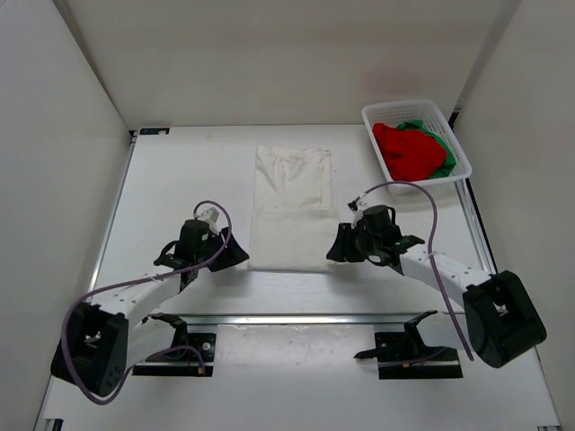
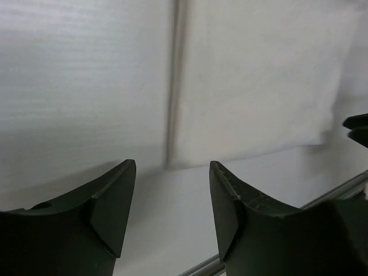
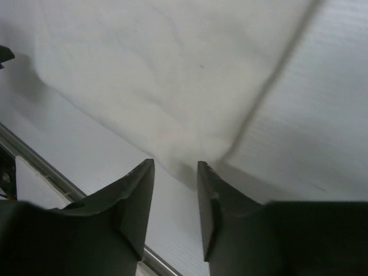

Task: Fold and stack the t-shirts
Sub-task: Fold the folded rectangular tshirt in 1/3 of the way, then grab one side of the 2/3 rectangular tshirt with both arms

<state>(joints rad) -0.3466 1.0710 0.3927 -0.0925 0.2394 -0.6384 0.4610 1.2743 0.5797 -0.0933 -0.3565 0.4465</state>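
My right gripper takes hold of the white t-shirt's near corner (image 1: 331, 268) (image 3: 192, 176) on the basket side next, to fold the t-shirt's near edge over evenly.
The white t-shirt (image 1: 292, 206) lies flat as a long folded rectangle in the middle of the table. My left gripper (image 1: 235, 254) is open and empty at its near left corner, which shows in the left wrist view (image 2: 247, 86). My right gripper (image 1: 337, 249) is open and empty at its near right corner, which shows in the right wrist view (image 3: 172, 75). The red t-shirt (image 1: 409, 150) and the green t-shirt (image 1: 446, 151) lie bunched in the white lattice basket (image 1: 406, 111) at the back right.
White walls close in the table on the left, back and right. A metal rail (image 1: 296, 317) runs across the table near the arm bases. The right arm's purple cable (image 1: 422, 193) loops just in front of the basket.
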